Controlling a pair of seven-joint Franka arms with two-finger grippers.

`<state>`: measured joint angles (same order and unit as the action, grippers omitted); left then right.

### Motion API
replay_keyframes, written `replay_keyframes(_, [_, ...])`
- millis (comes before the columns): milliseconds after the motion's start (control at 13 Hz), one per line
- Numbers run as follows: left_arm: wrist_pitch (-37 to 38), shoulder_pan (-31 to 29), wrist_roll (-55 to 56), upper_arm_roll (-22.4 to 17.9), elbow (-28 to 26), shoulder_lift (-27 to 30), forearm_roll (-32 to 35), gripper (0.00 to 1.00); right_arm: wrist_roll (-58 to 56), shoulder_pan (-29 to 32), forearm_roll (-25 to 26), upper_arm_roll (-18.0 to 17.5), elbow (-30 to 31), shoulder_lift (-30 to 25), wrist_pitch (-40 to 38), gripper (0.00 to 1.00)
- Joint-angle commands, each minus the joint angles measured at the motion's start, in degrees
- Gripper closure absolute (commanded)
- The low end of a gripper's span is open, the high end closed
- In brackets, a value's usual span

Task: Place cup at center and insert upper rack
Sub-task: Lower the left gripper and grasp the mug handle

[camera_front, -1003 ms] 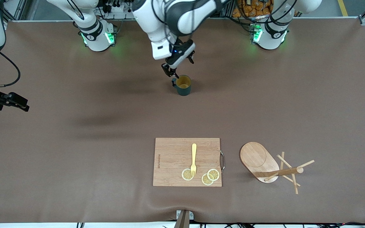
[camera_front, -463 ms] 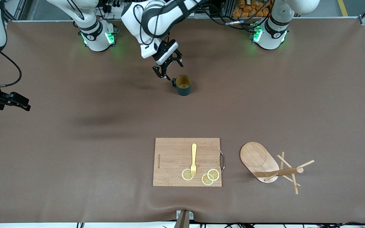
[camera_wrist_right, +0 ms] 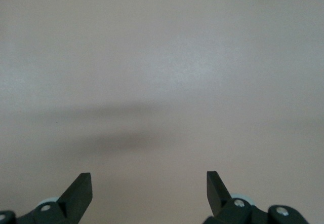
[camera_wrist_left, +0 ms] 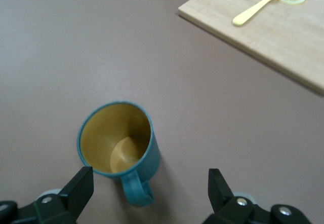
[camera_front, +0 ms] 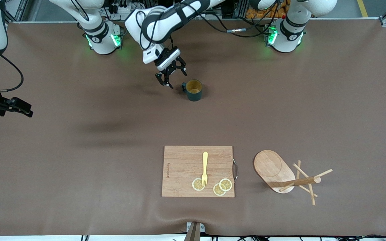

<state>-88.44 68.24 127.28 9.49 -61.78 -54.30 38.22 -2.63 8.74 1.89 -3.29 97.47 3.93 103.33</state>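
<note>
The cup's opening (camera_front: 194, 86) needs to stay free to slide onto the rack, so my left gripper should grab the cup by its handle (camera_front: 184, 86) next.
The cup (camera_front: 193, 90) is a dark teal mug with a yellow inside. It stands upright on the brown table, its handle toward the right arm's end. My left gripper (camera_front: 172, 78) is open and empty, just off the handle side of the cup. In the left wrist view the cup (camera_wrist_left: 116, 138) sits ahead of my left gripper (camera_wrist_left: 149, 183), its handle between the spread fingers, untouched. The wooden mug tree (camera_front: 280, 174) stands upright on its base near the front camera, toward the left arm's end. My right gripper (camera_front: 28, 111) waits open over bare table (camera_wrist_right: 148, 181).
A rectangular wooden cutting board (camera_front: 183, 167) lies near the front camera beside the mug tree, with a yellow fork (camera_front: 205, 167) and lemon slices (camera_front: 219, 187) on it. The board (camera_wrist_left: 283, 36) also shows in the left wrist view.
My left gripper has come down beside the cup's handle. The cup has stayed in place. The right arm has not moved.
</note>
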Motion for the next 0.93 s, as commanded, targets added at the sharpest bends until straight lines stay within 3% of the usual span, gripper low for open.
replay_keyframes(0, [0.73, 1.28, 1.65, -0.7, 4.12, -3.79, 1.33, 0.0, -0.27, 1.11, -2.85, -0.85, 0.44, -0.59, -1.28, 0.0])
replay_keyframes(386, [0.11, 1.63, 3.5, -1.23, 4.56, -6.69, 1.33, 0.0, -0.36, 1.02, -6.27, -0.85, 0.09, -0.59, -1.9, 0.0])
replay_keyframes(849, [0.19, 1.63, 4.47, -2.02, 4.39, -7.93, 1.33, 0.01, -0.44, 1.28, -5.58, -0.76, 0.0, -0.5, -1.37, 0.0])
